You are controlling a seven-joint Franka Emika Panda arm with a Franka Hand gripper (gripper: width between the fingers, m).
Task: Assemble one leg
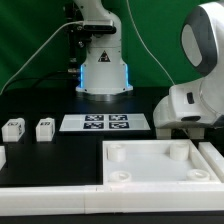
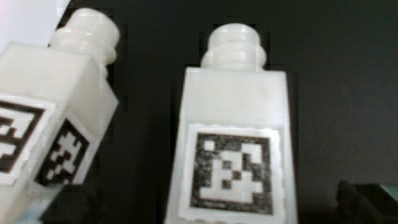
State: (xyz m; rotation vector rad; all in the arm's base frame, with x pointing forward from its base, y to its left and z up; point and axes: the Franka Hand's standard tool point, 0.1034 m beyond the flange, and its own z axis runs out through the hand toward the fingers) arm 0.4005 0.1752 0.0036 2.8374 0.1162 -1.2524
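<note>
My fingers straddle the tagged white leg and should close.
In the wrist view two white legs lie side by side on the black table, each with a round peg at its end and a black-and-white tag on its face. One leg lies between my open gripper's dark fingertips, which stand apart from its sides. The second leg lies beside it. In the exterior view two more legs lie at that view's left. My arm is at that view's right, with the gripper at its lower end.
The large white tray-like piece with round corner sockets lies at the front. The marker board lies mid-table. The robot base stands at the back. A white piece shows at the left edge.
</note>
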